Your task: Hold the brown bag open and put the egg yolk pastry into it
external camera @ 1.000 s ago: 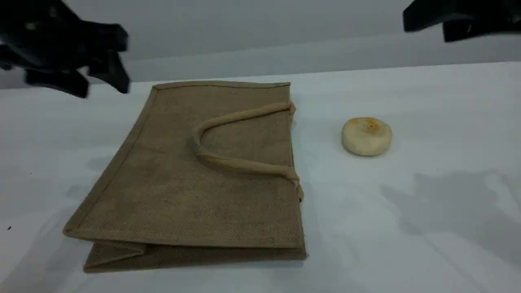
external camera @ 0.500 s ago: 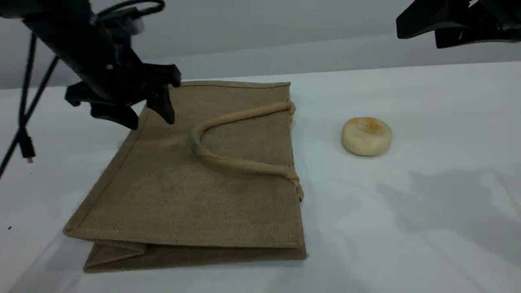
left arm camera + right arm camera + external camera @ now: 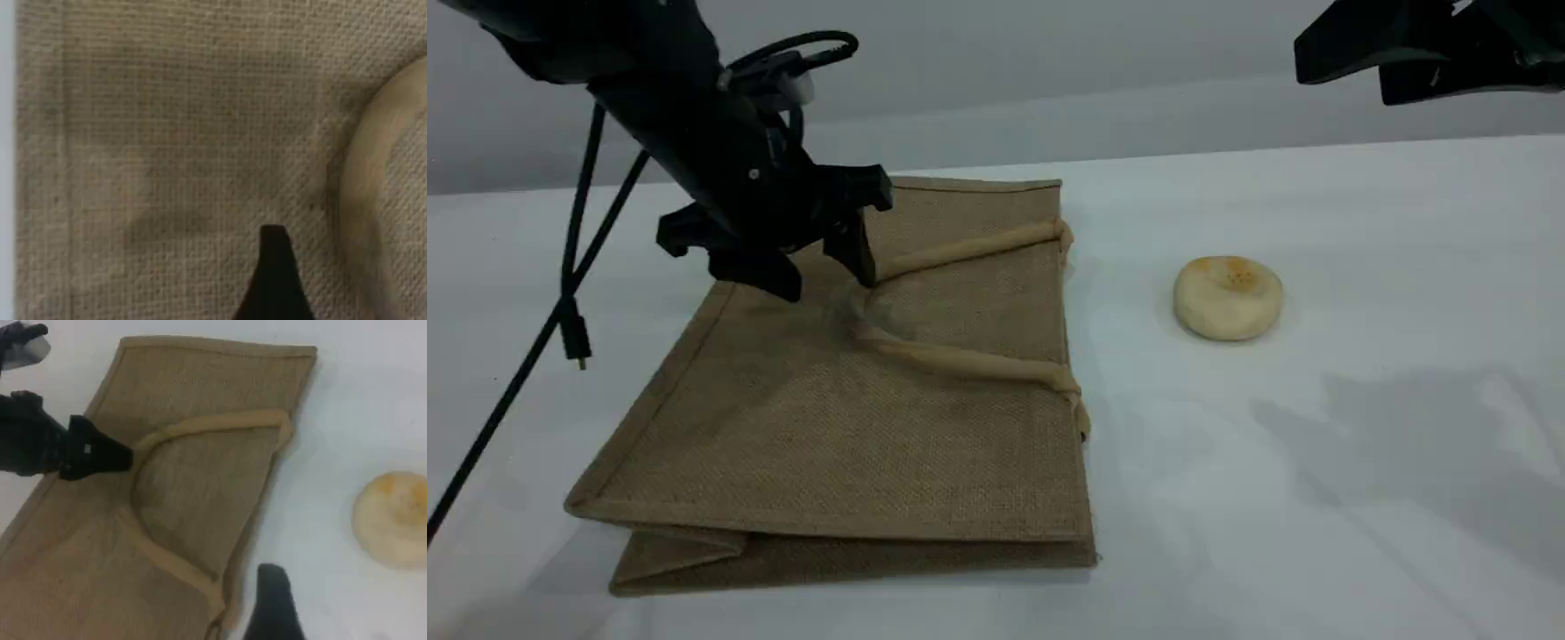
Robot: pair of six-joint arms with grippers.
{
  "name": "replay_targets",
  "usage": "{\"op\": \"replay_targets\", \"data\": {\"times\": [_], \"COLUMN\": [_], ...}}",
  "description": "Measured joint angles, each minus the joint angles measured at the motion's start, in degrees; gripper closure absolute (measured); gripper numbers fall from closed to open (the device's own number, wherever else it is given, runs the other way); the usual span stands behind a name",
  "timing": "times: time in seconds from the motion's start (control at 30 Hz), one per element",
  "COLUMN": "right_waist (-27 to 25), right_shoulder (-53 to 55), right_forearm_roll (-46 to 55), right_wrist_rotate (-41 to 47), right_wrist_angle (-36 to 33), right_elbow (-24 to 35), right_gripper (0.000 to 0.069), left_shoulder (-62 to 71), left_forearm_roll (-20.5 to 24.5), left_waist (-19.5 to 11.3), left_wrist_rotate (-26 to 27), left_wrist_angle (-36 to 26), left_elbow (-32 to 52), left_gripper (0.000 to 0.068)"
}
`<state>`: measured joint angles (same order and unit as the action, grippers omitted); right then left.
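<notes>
The left gripper picks up the brown bag [image 3: 854,427] by the handle's bend [image 3: 862,308] next. The loop handle is raised on top while the bag lies flat.
The brown bag [image 3: 854,427] lies flat on the table left of centre, mouth edge toward the right. Its beige loop handle [image 3: 960,360] rests on top of it. My left gripper [image 3: 825,271] hovers open just above the bag's far part, at the bend of the handle, holding nothing. In the left wrist view, woven cloth [image 3: 167,133] fills the frame, with one fingertip [image 3: 275,273] beside the handle's curve [image 3: 353,200]. The egg yolk pastry [image 3: 1228,298] sits alone on the table right of the bag. My right gripper [image 3: 1360,67] hangs open high at the top right, and sees the pastry [image 3: 390,517] below.
A black cable with a plug [image 3: 574,342] dangles from the left arm over the table's left side. The white table [image 3: 1316,489] spreads around the bag and pastry. A grey wall [image 3: 1094,71] stands behind.
The left arm has swung in from the far left and come down over the bag, up to the handle's bend. The right gripper has barely shifted. Bag and pastry have not moved.
</notes>
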<state>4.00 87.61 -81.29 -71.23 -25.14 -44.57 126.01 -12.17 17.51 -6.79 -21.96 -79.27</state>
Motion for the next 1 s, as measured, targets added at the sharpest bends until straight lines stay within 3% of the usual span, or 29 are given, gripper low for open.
{"op": "replay_targets", "data": {"times": [0.5,0.63,0.83,1.0], "right_waist": [0.00,0.00,0.00,0.06], "right_shoulder": [-0.05,-0.05,-0.05,2.13], "right_forearm_roll": [0.00,0.00,0.00,-2.12], "right_wrist_rotate": [0.00,0.00,-0.29,-3.76], "right_wrist_angle": [0.00,0.00,0.30,2.12], "right_elbow": [0.00,0.00,0.00,0.00], "right_gripper": [0.0242,0.0242,0.0242,0.0242], "left_shoulder": [4.62,4.62,3.96,-0.10], "left_forearm_roll": [0.05,0.05,-0.11,0.13], "left_waist": [1.78,1.73,1.73,1.73], "left_wrist_rotate": [0.09,-0.94,-2.85,-0.81], "left_wrist_angle": [0.22,-0.16,-1.11,-5.61], "left_elbow": [-0.96,-0.96,-0.96,-3.43], "left_gripper": [0.0239,0.0330,0.0588,0.0598]}}
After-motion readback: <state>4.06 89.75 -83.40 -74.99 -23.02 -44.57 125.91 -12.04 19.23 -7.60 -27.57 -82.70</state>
